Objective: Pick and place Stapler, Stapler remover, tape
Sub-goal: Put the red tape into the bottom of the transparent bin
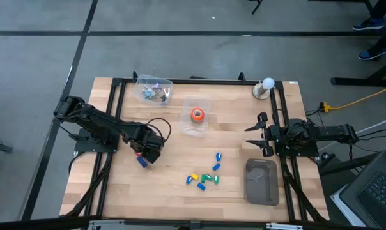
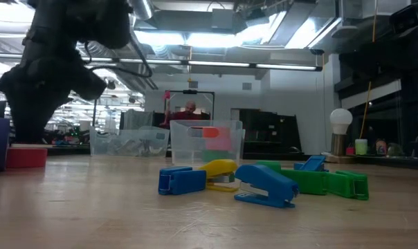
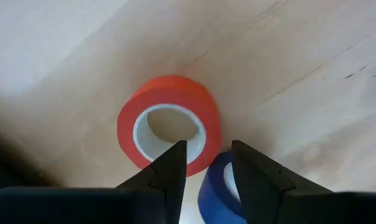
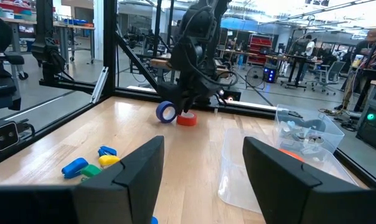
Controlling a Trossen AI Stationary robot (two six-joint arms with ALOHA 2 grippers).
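Observation:
The red tape roll goes in the clear tub with the orange roll next. I will grab it by its ring side [image 3: 211,138] with my left gripper.
A red tape roll [image 3: 169,93] lies flat on the wood, its pale centre up. A blue roll [image 3: 216,190] stands on edge right beside it. My left gripper [image 3: 208,149] is open and points down over them near the table's left side [image 1: 145,153]; one fingertip [image 3: 177,152] is over the red roll's hole, the other [image 3: 239,152] outside its wall. An orange roll [image 1: 197,115] sits in a clear tub [image 1: 194,128] at mid-table. Small blue, yellow and green staplers [image 1: 204,177] lie near the front. My right gripper [image 1: 249,135] waits open at the right. My left gripper straddles the red roll's near wall [image 3: 208,134] from above, one finger toward the hollow and one outside. I cannot tell whether either finger touches the roll. The roll lies flat on the table [image 2: 25,157].
A second clear tub [image 1: 153,89] with mixed small items stands at the far left. A grey tray [image 1: 261,181] lies at the near right, and a round white lamp [image 1: 266,85] stands at the far right. A black frame rails both sides. Bare wood [image 1: 174,153] lies between the left gripper and the staplers.

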